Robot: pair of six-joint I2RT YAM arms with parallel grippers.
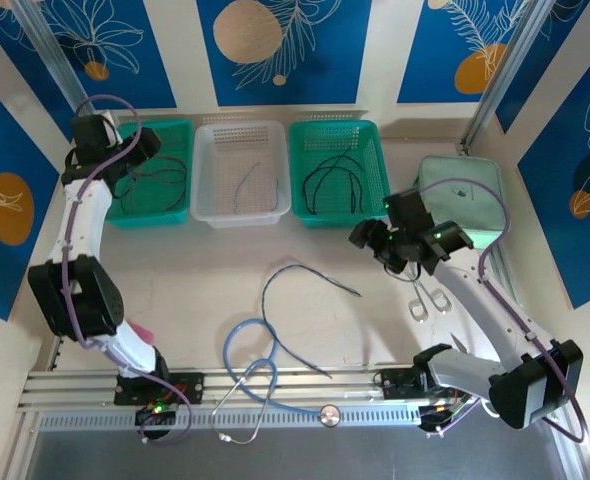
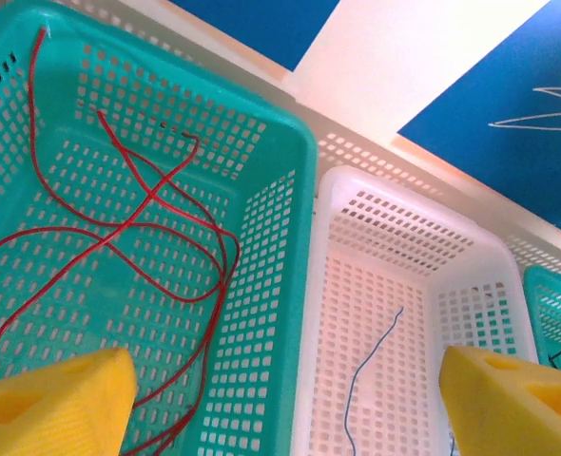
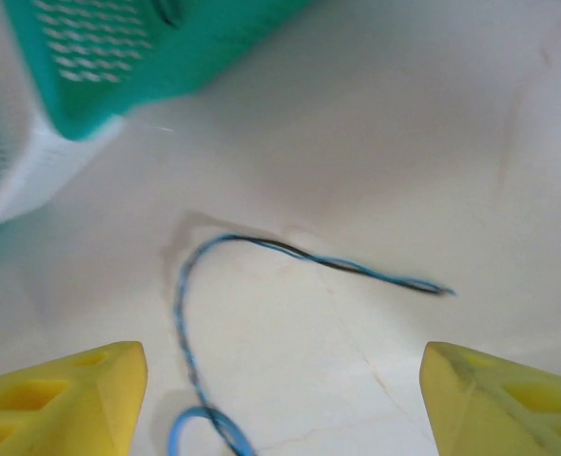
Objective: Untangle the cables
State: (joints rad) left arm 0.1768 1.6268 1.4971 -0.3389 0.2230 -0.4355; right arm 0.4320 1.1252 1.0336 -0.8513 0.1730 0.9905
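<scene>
Next, my right gripper grabs the twisted pair of cables just behind its loose end (image 1: 344, 287) (image 3: 393, 278), leaving both cables' tips exposed, to untangle blue from black.
A blue cable and a black cable lie twisted together in a loop (image 1: 275, 278) on the table; in the right wrist view this twisted pair (image 3: 290, 249) arcs just ahead of my fingers. Red cables (image 2: 147, 218) lie in the left green basket (image 2: 299, 190), a single blue cable (image 2: 366, 366) in the white basket (image 2: 395, 204), and black cables (image 1: 335, 180) in the right green basket (image 1: 340, 215). My left gripper (image 2: 285, 380) hangs open over the border between the left green and white baskets, holding nothing. Open and empty too, my right gripper (image 3: 280, 380) hovers above the twisted pair's right end.
A light-blue stethoscope (image 1: 250, 370) lies near the front rail, its tube crossing the twisted pair's middle (image 3: 190, 427). Scissors (image 1: 430, 300) lie under the right arm. A grey-green pouch (image 1: 465, 195) sits at the back right.
</scene>
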